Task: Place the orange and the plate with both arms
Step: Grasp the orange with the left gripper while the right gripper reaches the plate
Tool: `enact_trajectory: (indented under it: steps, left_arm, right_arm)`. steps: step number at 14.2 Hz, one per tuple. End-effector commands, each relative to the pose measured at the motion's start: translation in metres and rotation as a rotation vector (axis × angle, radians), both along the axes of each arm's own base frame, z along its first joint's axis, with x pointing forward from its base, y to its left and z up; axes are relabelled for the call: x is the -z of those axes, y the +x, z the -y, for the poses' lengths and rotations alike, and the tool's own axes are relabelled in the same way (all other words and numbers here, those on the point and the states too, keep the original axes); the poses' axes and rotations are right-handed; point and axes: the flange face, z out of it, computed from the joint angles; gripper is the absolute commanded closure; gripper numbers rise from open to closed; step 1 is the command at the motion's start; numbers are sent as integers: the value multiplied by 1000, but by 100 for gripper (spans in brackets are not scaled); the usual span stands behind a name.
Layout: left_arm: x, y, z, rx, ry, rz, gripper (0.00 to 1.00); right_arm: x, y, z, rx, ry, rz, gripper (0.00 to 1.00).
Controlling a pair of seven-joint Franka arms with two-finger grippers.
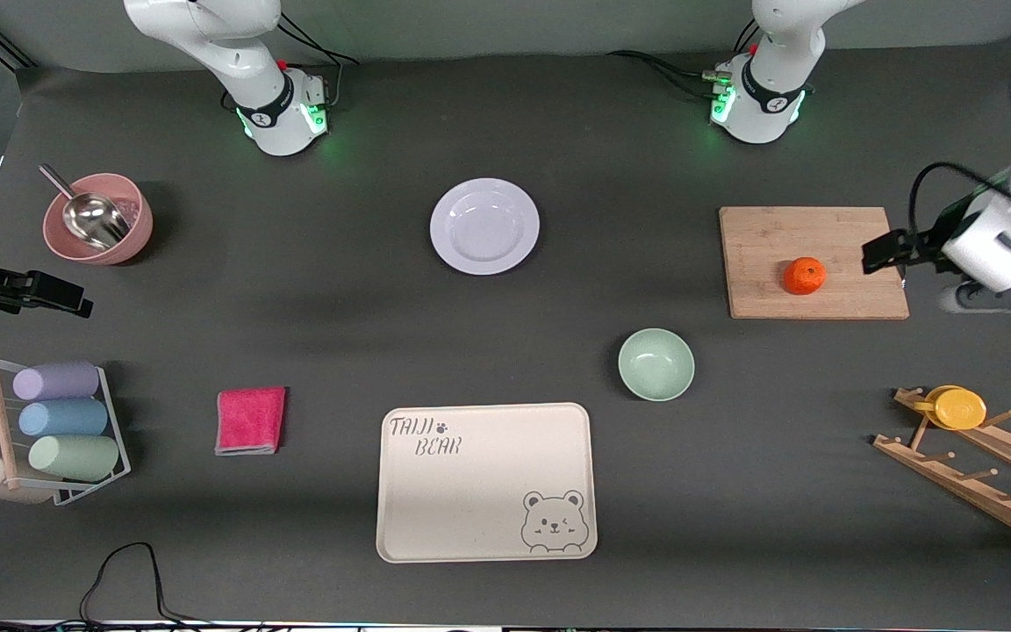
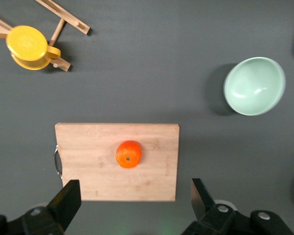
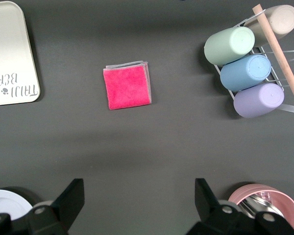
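I need to grab the orange point(image 1: 804, 276) by its rounded sides with my left gripper next. Then I need to set the orange on the white plate point(image 1: 485, 226) with my left gripper.
The orange point(image 1: 804, 276) lies on a wooden cutting board point(image 1: 821, 237) toward the left arm's end of the table. My left gripper point(image 2: 134, 188) hangs open high over the board's edge, with the orange point(image 2: 129, 154) below and nothing between its fingers. The white plate point(image 1: 485, 226) rests flat mid-table, near the bases. My right gripper point(image 3: 138, 186) is open and empty above bare table toward the right arm's end, and the plate's rim point(image 3: 5, 203) shows at the edge of its view.
A pale-green bowl point(image 1: 656, 363) and a cream bear tray point(image 1: 485, 481) lie nearer the camera. A pink cloth point(image 1: 250, 420), a cup rack point(image 1: 58, 421) and a pink bowl with a scoop point(image 1: 97, 218) sit toward the right arm's end. A yellow cup point(image 1: 957, 407) hangs on a wooden rack.
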Motion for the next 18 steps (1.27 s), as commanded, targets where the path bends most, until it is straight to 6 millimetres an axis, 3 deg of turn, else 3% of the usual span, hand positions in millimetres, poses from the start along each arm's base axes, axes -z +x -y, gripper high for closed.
enact_trajectory:
  steps: [1,4,7,10,13,15,18]
  left_arm:
    - [77,-30,-18,-15,37,26,0]
    - [168,-73,-26,-24,47,134,0]
    - [217,-98,-36,-50,29,180,0]
    - [245,-115,-35,-66,13,157,0]
    - [263,-126,-37,-81,-3,114,0]
    - [271,-128,-38,-89,-13,94,0]
    - [280,-131,-37,-90,-24,72,0]
  right_arm:
    - [0,-5,-1,16,-17,-1,0]
    - [1,-6,-2,15,-14,-4,0]
    - [2,-6,-2,18,-12,-5,0]
    - [5,-9,-3,17,-10,-11,0]
    - [11,-50,-7,15,10,17,0]
    - [16,-82,-26,5,62,28,0]
    - [16,-102,-71,10,72,20,0]
